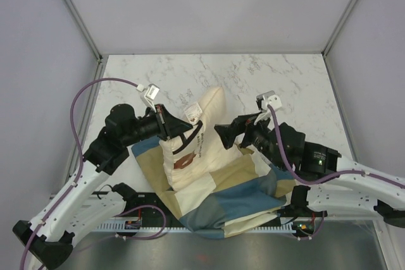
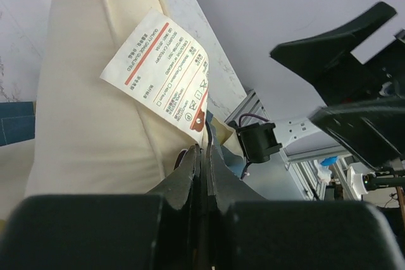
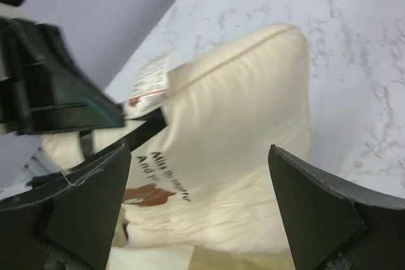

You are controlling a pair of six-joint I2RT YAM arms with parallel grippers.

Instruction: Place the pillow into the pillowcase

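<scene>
My right gripper grips the pillow by its exposed edge near the care label (image 2: 158,71) next, so its other end stays free to enter the pillowcase.
The cream pillow (image 1: 201,140) stands tilted on the table, its lower end inside the mouth of the blue, tan and cream checked pillowcase (image 1: 243,203). A brown bear face and dark text show on the pillow (image 3: 240,131). My left gripper (image 1: 166,122) is at the pillow's upper left edge, shut on the edge at the white care label (image 2: 158,71). In the left wrist view the left gripper (image 2: 204,150) has its jaws pressed together on the pillow's edge by the label. My right gripper (image 1: 233,128) is open just right of the pillow. In its own view the right gripper (image 3: 199,162) frames the pillow without touching it.
The white marble table (image 1: 297,86) is enclosed by grey walls with metal frame posts (image 1: 73,11). A metal rail (image 1: 152,222) runs along the near edge, and the pillowcase hangs over it. Purple cables (image 1: 79,102) loop from both arms.
</scene>
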